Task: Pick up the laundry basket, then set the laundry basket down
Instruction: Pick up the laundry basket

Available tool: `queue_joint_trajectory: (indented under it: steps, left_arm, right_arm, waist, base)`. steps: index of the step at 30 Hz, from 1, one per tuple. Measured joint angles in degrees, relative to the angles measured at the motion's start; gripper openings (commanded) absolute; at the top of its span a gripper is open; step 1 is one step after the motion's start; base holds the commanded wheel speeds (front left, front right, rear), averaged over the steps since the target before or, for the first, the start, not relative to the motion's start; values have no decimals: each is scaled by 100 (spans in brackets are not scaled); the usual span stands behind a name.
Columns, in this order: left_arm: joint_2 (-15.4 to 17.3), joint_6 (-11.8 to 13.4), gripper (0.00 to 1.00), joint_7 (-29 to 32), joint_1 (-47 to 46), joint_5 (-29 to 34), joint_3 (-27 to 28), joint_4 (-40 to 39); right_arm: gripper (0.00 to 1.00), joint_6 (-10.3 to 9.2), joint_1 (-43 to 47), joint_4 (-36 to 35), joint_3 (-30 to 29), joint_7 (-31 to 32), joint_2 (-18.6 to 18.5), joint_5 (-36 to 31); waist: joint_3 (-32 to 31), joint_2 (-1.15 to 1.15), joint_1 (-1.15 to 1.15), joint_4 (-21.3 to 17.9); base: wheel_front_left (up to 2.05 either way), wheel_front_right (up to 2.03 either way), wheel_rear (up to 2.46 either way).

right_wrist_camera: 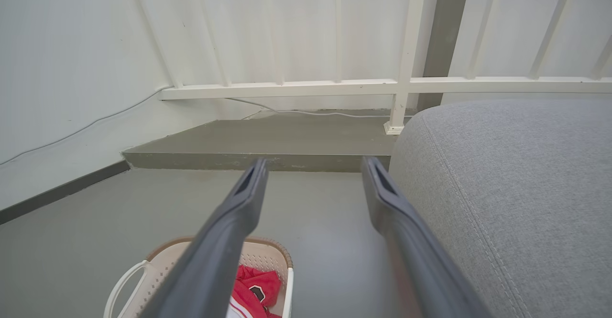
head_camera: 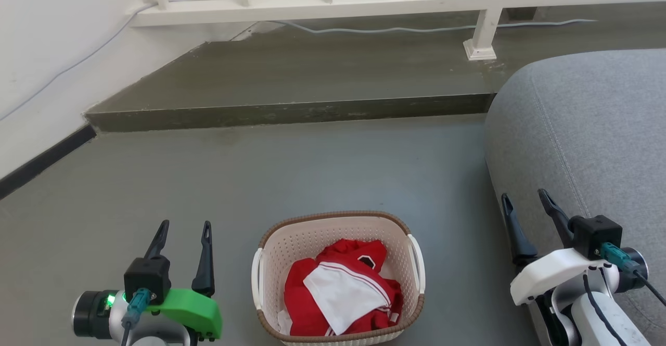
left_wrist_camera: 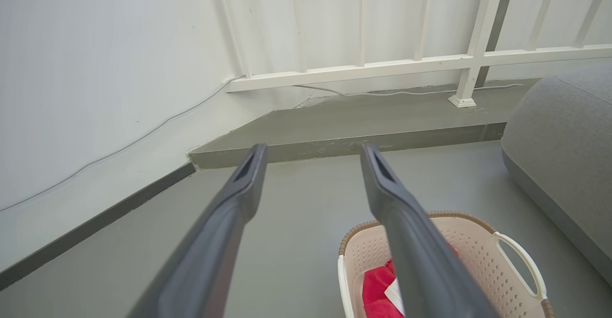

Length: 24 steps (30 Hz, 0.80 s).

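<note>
The body of the basket is far wider than my open fingers, so my left gripper next needs to grab the basket by its slim white handle (head_camera: 256, 278) (left_wrist_camera: 344, 286).
The laundry basket (head_camera: 270, 255) stands on the grey floor at the bottom centre of the head view: cream perforated plastic, brown woven-look rim, a white handle on each side, red and white clothes inside. My left gripper (head_camera: 186, 230) hovers open to its left, apart from it, nothing between the fingers. My right gripper (head_camera: 525, 201) is open to the basket's right, in front of the grey sofa. The left wrist view has the basket (left_wrist_camera: 471, 248) at lower right behind my open left gripper (left_wrist_camera: 313, 151). In the right wrist view the basket (right_wrist_camera: 158, 270) lies lower left of my open right gripper (right_wrist_camera: 313, 165).
A grey upholstered sofa (head_camera: 588, 143) fills the right side. A raised concrete step (head_camera: 291, 111) runs across behind the basket, with a white railing (head_camera: 489, 18) and a pale cable (head_camera: 395, 28) on it. A white wall with dark skirting (head_camera: 41, 161) bounds the left.
</note>
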Motion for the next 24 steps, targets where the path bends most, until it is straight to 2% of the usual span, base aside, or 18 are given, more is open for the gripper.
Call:
queue_joint_trajectory:
  steps: [10,24]
  left_arm:
    - [-59,-1,100,1,-87,0,-54,-156]
    - [-124,0,100,2,-611,18,-75,-305]
  right_arm:
    - [100,33,-24,-63,-123,0,12,0]
    - [100,113,-541,-187,-244,-2,34,1]
  waist:
    - [342,0,0,18]
    - [1346,0,0,16]
  base:
    - [0,0,0]
    - [0,0,0]
